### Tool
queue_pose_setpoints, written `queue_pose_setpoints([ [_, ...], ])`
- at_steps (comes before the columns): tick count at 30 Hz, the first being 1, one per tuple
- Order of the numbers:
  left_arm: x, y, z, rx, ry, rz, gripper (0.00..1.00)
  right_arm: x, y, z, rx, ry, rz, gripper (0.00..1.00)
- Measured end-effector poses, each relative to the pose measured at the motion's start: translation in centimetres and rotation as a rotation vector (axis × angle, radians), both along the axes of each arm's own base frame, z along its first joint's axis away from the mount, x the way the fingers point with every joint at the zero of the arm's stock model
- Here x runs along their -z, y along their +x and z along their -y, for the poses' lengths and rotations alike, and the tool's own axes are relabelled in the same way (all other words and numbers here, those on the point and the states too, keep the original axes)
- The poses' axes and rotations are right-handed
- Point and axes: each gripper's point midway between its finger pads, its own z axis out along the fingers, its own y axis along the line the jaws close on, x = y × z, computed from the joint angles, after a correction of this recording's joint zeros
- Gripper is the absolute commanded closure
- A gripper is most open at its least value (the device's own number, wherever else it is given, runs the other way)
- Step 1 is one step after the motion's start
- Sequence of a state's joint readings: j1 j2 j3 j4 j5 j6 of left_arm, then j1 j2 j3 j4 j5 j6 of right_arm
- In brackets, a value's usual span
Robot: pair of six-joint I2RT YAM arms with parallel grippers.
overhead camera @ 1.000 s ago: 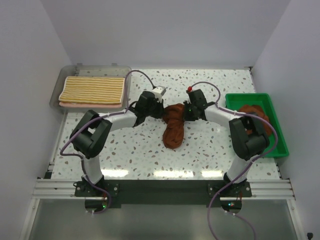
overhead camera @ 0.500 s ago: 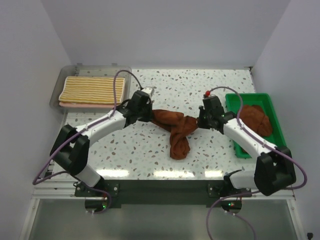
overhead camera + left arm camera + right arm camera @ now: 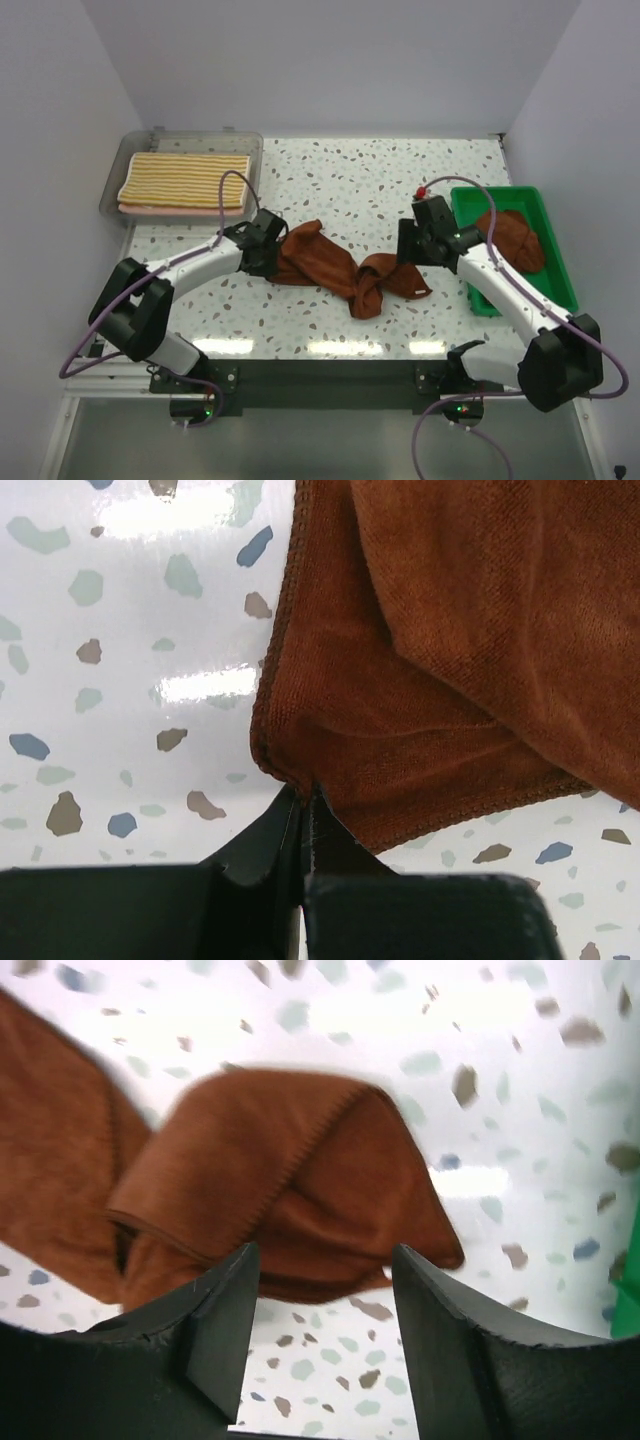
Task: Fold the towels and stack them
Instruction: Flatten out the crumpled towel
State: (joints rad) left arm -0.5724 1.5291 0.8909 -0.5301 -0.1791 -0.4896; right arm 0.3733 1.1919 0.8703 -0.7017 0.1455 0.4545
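The rust-brown towel needs to be grabbed next by its free back corner with my right gripper. Then both grippers can spread the hem for folding.
A rust-brown towel lies twisted and half spread across the middle of the speckled table. My left gripper is at its left end, shut on a corner of the towel; in the left wrist view the jaws meet on the hem. My right gripper hovers at the towel's right end, open, with the folded lobe of the towel lying free just beyond its fingers. A folded yellow-striped towel rests on a pink one at the back left.
A clear tray at the back left holds the folded towels. A green bin at the right edge holds another crumpled brown towel, close to my right arm. White walls enclose three sides.
Both arms moved apart and toward the near side, pulling the towel out and laying it on the table. The right gripper opened and let go of its end; the left stays shut.
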Motion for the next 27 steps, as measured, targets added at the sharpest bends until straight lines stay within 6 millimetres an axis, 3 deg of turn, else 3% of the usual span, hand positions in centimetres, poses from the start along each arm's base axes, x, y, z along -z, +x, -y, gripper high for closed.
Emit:
queue_pose_setpoints([
  [4,-0.8,-0.4,-0.2,-0.011,-0.019,0.022,1.0,-2.4,3.3,-4.7,-0.17,0.064,0.091,0.41],
  [6,-1.1,-0.5,-0.2,-0.016,-0.031,0.035,1.0,-3.3,5.6,-8.4,-0.276,0.127,0.132,0.39],
  [9,-1.4,-0.6,-0.3,-0.022,-0.04,0.044,1.0,-3.2,8.4,-12.6,-0.379,0.191,0.152,0.34],
  [13,-1.3,-0.8,-0.4,-0.023,-0.046,0.053,1.0,-1.6,12.3,-17.4,-0.468,0.259,0.135,0.28],
  [19,-1.5,-0.9,-0.5,-0.024,-0.057,0.068,1.0,2.1,16.3,-22.0,-0.534,0.33,0.084,0.26],
  [24,-1.5,-0.8,-0.4,-0.024,-0.06,0.075,1.0,5.8,17.1,-23.9,-0.558,0.377,0.008,0.29],
  [27,-1.4,-0.8,-0.5,-0.025,-0.06,0.079,1.0,6.5,17.2,-24.9,-0.574,0.416,-0.018,0.35],
])
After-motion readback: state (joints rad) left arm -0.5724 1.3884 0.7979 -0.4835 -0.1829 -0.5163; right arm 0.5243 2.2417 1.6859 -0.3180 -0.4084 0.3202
